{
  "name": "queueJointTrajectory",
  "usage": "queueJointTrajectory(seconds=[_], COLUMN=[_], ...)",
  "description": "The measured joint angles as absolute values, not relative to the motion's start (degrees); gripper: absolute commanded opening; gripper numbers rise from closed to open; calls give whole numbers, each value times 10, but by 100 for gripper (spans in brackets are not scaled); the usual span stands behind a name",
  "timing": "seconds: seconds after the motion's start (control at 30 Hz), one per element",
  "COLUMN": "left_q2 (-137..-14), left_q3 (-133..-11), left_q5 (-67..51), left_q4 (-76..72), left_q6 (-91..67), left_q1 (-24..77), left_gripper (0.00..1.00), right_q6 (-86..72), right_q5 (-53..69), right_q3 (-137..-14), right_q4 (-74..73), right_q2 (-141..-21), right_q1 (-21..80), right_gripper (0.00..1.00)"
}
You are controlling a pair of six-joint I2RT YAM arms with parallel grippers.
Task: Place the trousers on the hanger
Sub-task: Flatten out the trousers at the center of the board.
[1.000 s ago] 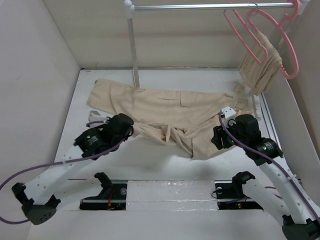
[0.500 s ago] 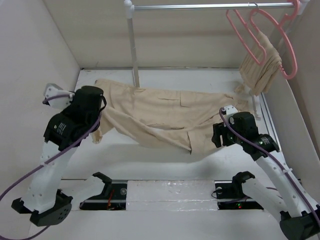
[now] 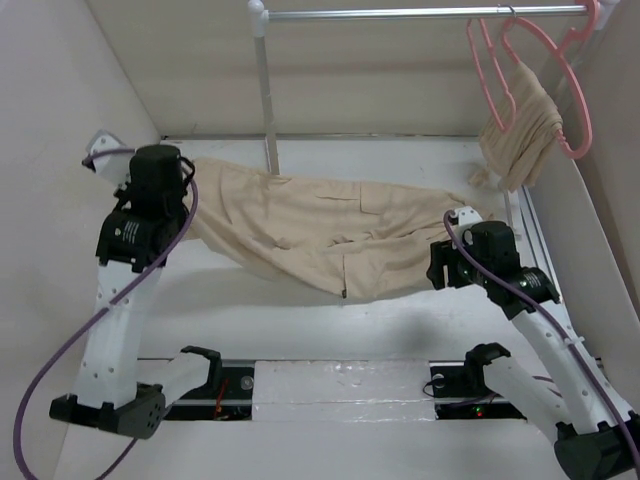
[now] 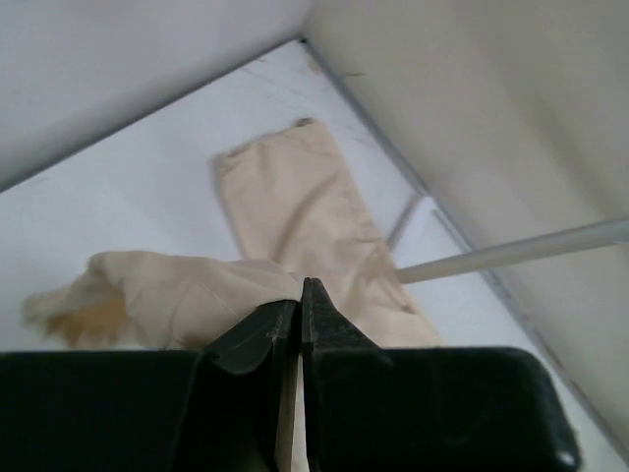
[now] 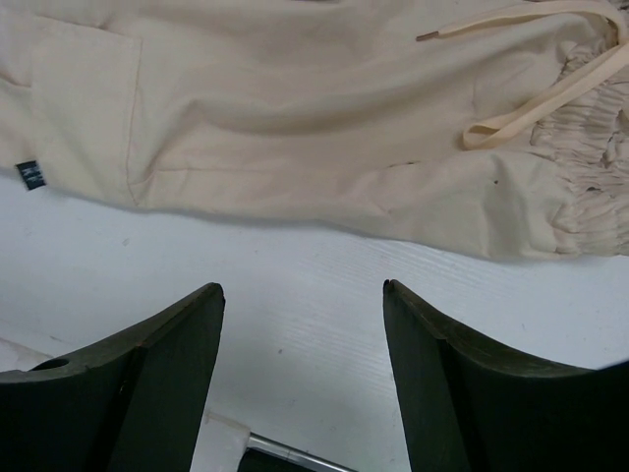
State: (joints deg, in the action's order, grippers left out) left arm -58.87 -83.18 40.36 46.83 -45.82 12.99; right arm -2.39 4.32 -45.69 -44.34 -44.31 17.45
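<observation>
My right gripper pinches the trousers' near waist edge next, opposite the held leg end. Then I fold the trousers lengthwise for the hanger (image 3: 575,110).
The pale beige trousers (image 3: 330,225) lie spread across the table, waist to the right. My left gripper (image 3: 185,185) is shut on a leg end at the far left and holds it raised. In the left wrist view the shut fingers (image 4: 300,285) pinch cloth, and the other leg (image 4: 295,206) lies below. My right gripper (image 3: 440,270) is open and empty, low over bare table beside the waist. The right wrist view shows it (image 5: 300,295) just short of the trousers (image 5: 295,98) and their drawstring (image 5: 531,98). The pink hanger (image 3: 575,110) hangs on the rail at top right.
A second pink hanger (image 3: 485,70) and a small bunched beige garment (image 3: 520,125) hang beside it. The rail (image 3: 420,13) rests on a white pole (image 3: 268,90) standing behind the trousers. Walls close in on the left, back and right.
My left gripper rose and swung back-left with the trouser leg, pulling the bunched fold out flat. My right gripper shifted slightly back. The left hanger has swung edge-on.
</observation>
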Motion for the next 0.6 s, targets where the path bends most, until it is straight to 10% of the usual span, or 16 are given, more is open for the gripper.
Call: queueJointTrajectory(seconds=[0.23,0.6], left_q2=[-686,-392], left_q3=[-1011,-670], left_q5=[362,477], left_q4=[423,551], left_q6=[-435,-588], left_q1=[130,130], left_gripper=[0,0], right_q6=[-24,-34], right_q5=[43,62], right_q3=[-457,-439], right_q4=[-430,-429], right_q2=[-453,-447], right_q1=[159,145], right_gripper=[72,86])
